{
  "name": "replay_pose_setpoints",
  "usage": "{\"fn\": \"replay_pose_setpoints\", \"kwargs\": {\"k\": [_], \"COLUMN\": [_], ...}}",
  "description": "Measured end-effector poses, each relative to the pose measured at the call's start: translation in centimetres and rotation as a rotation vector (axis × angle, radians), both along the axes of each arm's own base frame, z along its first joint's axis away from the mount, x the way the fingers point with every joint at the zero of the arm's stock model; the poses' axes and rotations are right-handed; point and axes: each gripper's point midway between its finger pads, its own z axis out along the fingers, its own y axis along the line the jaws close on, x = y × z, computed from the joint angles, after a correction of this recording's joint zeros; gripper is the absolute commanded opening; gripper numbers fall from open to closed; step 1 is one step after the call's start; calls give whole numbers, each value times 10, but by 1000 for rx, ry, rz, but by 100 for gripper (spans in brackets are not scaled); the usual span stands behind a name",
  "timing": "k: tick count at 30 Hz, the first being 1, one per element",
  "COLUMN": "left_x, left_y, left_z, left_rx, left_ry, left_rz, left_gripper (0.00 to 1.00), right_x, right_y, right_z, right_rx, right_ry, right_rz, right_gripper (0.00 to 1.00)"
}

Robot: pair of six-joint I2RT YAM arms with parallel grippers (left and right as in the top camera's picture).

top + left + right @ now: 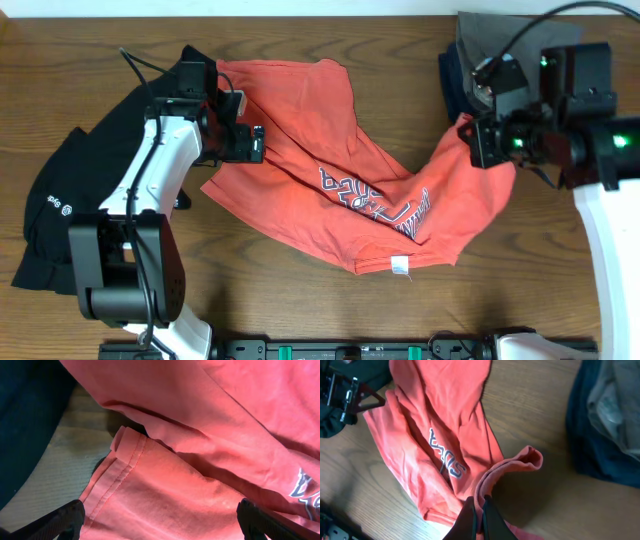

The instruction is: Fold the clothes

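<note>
I should next use my left gripper to grip the T-shirt [330,170] by its hemmed edge [222,172], across from where my right gripper holds it. Then the T-shirt will be stretched flat for folding.
An orange-red T-shirt [330,170] with white-and-navy lettering [375,200] lies crumpled across the middle of the table. My left gripper [255,145] is open at the shirt's left edge. In the left wrist view its gripper [160,525] has its fingertips [65,520] wide apart over the fabric by a hemmed edge [125,445], gripping nothing. My right gripper [478,140] is shut on the T-shirt's right edge and holds it lifted; in the right wrist view the gripper [479,515] pinches a fold of cloth. A black top [60,210] with a small white logo lies at the far left.
A heap of dark blue and grey garments [470,60] sits at the back right, beside the right arm, and shows in the right wrist view as a dark pile [605,420]. Bare wooden table [400,60] lies behind the shirt and along the front edge.
</note>
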Motion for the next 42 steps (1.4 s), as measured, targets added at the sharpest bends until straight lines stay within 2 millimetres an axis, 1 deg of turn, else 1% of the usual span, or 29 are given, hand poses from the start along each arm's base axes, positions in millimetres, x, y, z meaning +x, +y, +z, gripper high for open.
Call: {"fn": "replay_pose_setpoints", "kwargs": {"k": [3, 7, 10, 11, 12, 14, 17, 18, 19, 21, 23, 26, 27, 30, 32, 35, 37, 42], "left_x": [-3, -10, -10, -9, -8, -8, -12, -14, -18, -26, -38, -64, -76, -111, -126, -143, -151, -161], "left_y": [1, 2, 3, 3, 4, 5, 6, 7, 7, 9, 13, 18, 20, 25, 27, 28, 29, 37], "left_z": [-18, -48, -60, -62, -64, -66, -68, -69, -69, -70, -70, -69, -67, -58, -52, -41, -35, -25], "left_rx": [6, 16, 24, 26, 28, 36, 43, 44, 45, 53, 73, 94, 102, 125, 137, 152, 163, 213], "left_ry": [49, 128, 143, 142, 143, 143, 161, 172, 189, 224, 278, 389, 441, 591, 658, 730, 764, 765], "left_rz": [-2, -2, -6, -6, -4, -3, -5, -2, 0, 15, 39, 73, 85, 103, 113, 128, 138, 185], "left_gripper": [94, 81, 72, 66, 56, 39, 20, 8, 6, 6, 6, 6, 6, 6, 6, 6, 6, 6], "right_x": [8, 13, 14, 15, 15, 16, 18, 19, 20, 21, 21, 22, 23, 27, 30, 37, 42, 55], "right_y": [4, 6, 6, 7, 7, 7, 8, 8, 8, 8, 8, 9, 9, 9, 9, 10, 11, 14], "right_z": [-8, -15, -14, -14, -14, -13, -12, -11, -11, -10, -10, -9, -8, -6, -6, -11, -20, -44], "right_rx": [11, 13, 12, 13, 13, 13, 17, 17, 18, 21, 21, 22, 22, 23, 24, 24, 23, 28], "right_ry": [15, 32, 25, 23, 21, 16, 5, 0, -4, -10, -12, -18, -22, -40, -48, -43, -21, 35], "right_rz": [14, 24, 32, 34, 35, 37, 39, 39, 39, 40, 41, 41, 41, 41, 41, 41, 41, 46], "right_gripper": [1, 1, 1, 1, 1, 1, 1, 1, 1, 1, 1, 1, 1, 1, 1, 1, 1, 1]}}
